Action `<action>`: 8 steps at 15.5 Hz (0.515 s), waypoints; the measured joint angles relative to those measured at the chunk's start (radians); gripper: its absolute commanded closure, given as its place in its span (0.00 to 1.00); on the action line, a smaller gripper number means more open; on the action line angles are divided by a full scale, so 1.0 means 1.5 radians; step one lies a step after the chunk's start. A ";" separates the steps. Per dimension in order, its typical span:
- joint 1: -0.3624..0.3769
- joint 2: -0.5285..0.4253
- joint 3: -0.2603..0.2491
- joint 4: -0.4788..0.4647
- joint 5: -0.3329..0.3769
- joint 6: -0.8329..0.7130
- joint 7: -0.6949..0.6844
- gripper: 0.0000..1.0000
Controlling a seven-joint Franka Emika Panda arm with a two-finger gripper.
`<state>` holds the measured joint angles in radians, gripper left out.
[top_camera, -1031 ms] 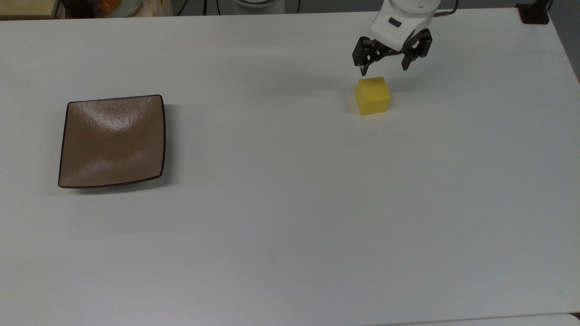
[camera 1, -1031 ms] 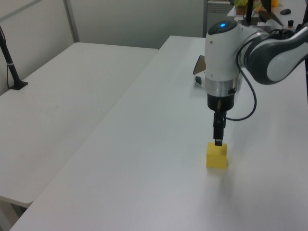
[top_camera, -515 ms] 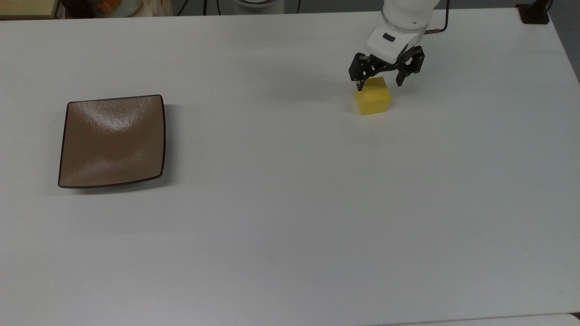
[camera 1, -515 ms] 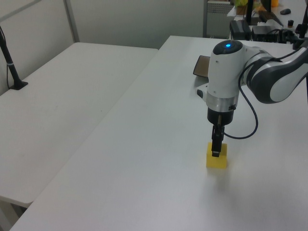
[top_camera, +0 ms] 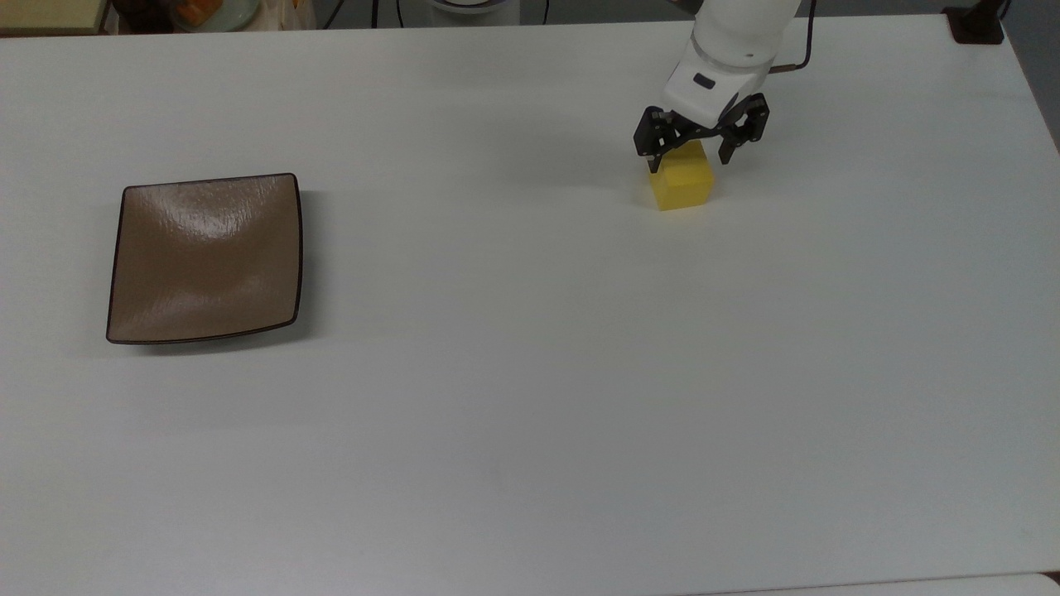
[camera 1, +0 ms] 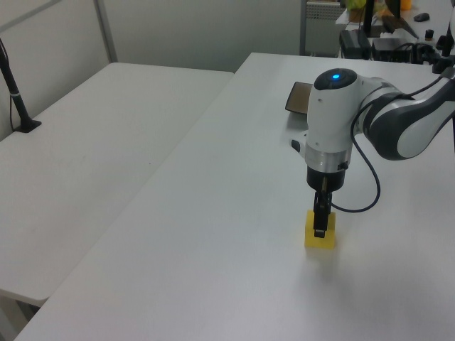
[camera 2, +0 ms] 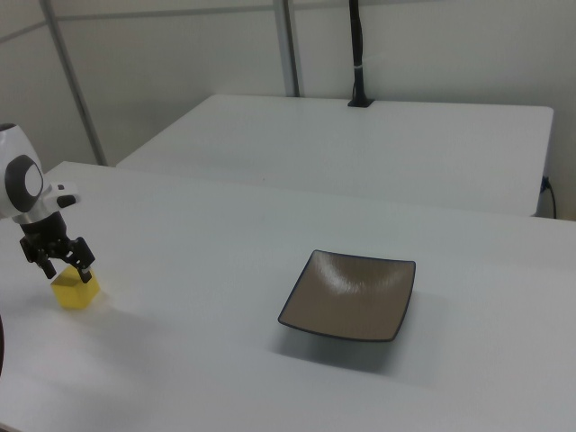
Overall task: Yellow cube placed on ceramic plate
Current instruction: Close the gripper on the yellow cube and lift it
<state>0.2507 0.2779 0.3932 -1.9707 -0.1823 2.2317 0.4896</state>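
Observation:
Next, my gripper grips the yellow cube [camera 1: 320, 237] by its opposite sides. Then the cube goes on the ceramic plate [camera 1: 298, 98].
The yellow cube [top_camera: 682, 182] [camera 1: 320, 237] [camera 2: 75, 292] rests on the white table at the top view's upper right. My gripper [top_camera: 690, 160] [camera 1: 320, 231] [camera 2: 65, 268] is lowered over it, open, with one black finger on each side of the cube's upper part and a gap still showing. The ceramic plate [top_camera: 204, 257] [camera 2: 351, 294], square and glossy tan-brown with a dark rim, lies far off at the top view's left with nothing on it. In the left view its corner [camera 1: 297, 96] shows behind the arm.
A second white table [camera 1: 92, 149] [camera 2: 360, 144] stands beside this one. A black post [camera 2: 357, 54] rises from it, and the base [top_camera: 977, 25] of another sits by the top view's upper right corner. Clutter [top_camera: 199, 12] lines the far edge.
My gripper has come down from above the cube until its fingers straddle the cube's top. The cube and the plate have stayed where they were.

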 measured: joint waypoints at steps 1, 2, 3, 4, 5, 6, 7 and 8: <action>0.000 0.004 0.000 0.000 -0.003 0.001 0.000 0.00; 0.000 0.007 0.000 0.000 -0.004 0.001 0.000 0.00; 0.000 0.010 0.000 0.000 -0.004 0.002 0.000 0.00; 0.000 0.012 0.000 0.000 -0.007 0.003 0.000 0.00; 0.000 0.014 0.000 0.000 -0.014 0.003 0.000 0.01; 0.000 0.017 0.000 0.000 -0.023 0.003 0.001 0.03; 0.000 0.020 0.000 0.000 -0.029 0.004 0.001 0.10; 0.000 0.022 0.000 0.000 -0.031 0.004 0.002 0.13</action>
<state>0.2506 0.3103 0.3931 -1.9707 -0.2287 2.2372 0.4919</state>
